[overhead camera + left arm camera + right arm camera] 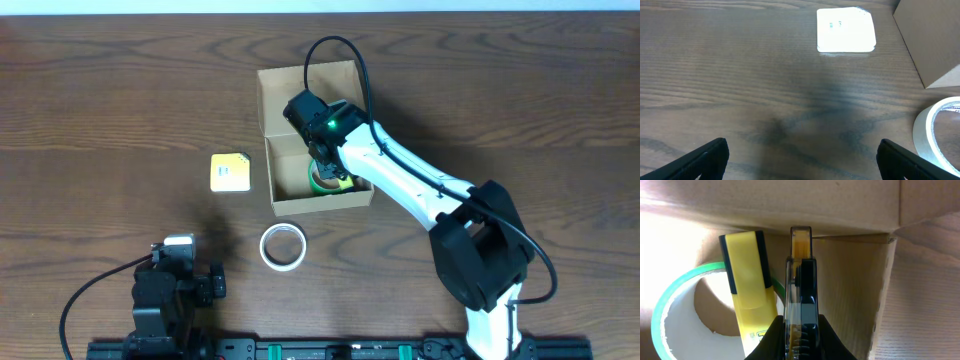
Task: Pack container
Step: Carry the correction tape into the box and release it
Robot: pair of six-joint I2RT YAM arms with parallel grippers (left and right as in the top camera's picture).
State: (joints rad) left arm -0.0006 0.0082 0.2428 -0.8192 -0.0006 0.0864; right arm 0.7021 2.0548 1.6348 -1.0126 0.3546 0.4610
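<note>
The gold-coloured item (801, 280) hangs inside the container's side (882, 295) beside the yellow highlighter and would settle there, so it is time for my right gripper to open now.
The tan cardboard container (268, 160) stands open at the table's middle, its flap lid folded back on the far side. My right gripper (326, 165) reaches down into it. In the right wrist view it (800, 335) is shut on a clear-and-black utility knife (801, 270) with a yellow inner part, held upright near the box wall (850, 280). A yellow highlighter (747, 285) lies across a green-edged tape roll (675, 315) inside the box. My left gripper (178, 250) is open and empty (800, 160) low over the table at the front left.
A small yellow square pad (230, 171) lies left of the box and shows pale in the left wrist view (846, 30). A white tape roll (283, 246) lies in front of the box, at the right edge of the left wrist view (940, 135).
</note>
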